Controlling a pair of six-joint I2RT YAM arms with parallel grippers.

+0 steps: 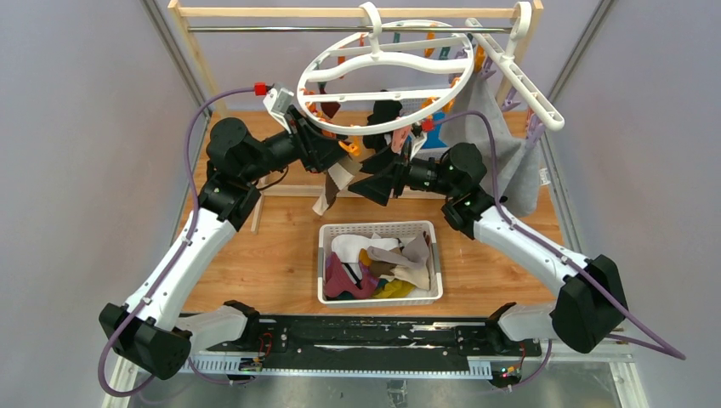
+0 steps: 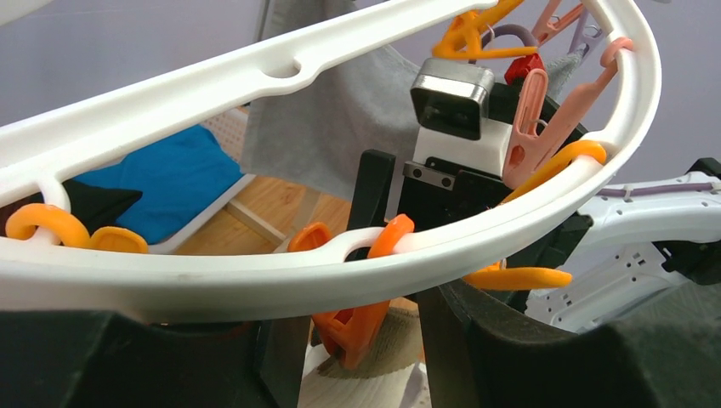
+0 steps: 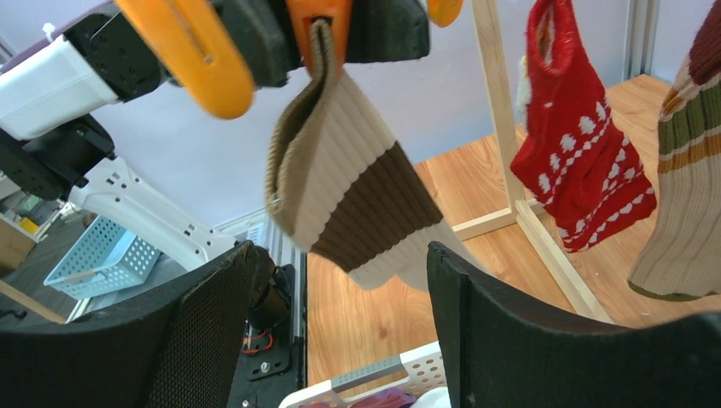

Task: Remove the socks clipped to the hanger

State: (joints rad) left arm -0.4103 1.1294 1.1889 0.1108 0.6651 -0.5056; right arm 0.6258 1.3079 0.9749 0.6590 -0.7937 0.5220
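Note:
I will next use my right gripper to grab the brown-cream sock by its free cuff edge [image 1: 354,165] [image 3: 293,207], so the orange clip stays free for removal.
The round white hanger [image 1: 400,59] hangs from the rail at the back. A brown-cream sock [image 1: 333,183] hangs from an orange clip [image 2: 366,327] on its front rim [image 2: 255,280]. My left gripper [image 1: 327,157] is open, with a finger on each side of that clip [image 2: 361,314]. My right gripper [image 1: 378,183] is open just below, and the sock's lower end [image 3: 357,195] hangs beyond its fingertips [image 3: 340,251]. A red sock with white pattern [image 3: 578,144] and a striped sock [image 3: 680,170] hang further along.
A white basket [image 1: 380,228] with several socks in it stands on the table below the grippers. A large grey cloth [image 1: 502,144] hangs from a straight white clip rack [image 1: 519,76] at the right. A wooden frame [image 3: 497,127] holds the rail.

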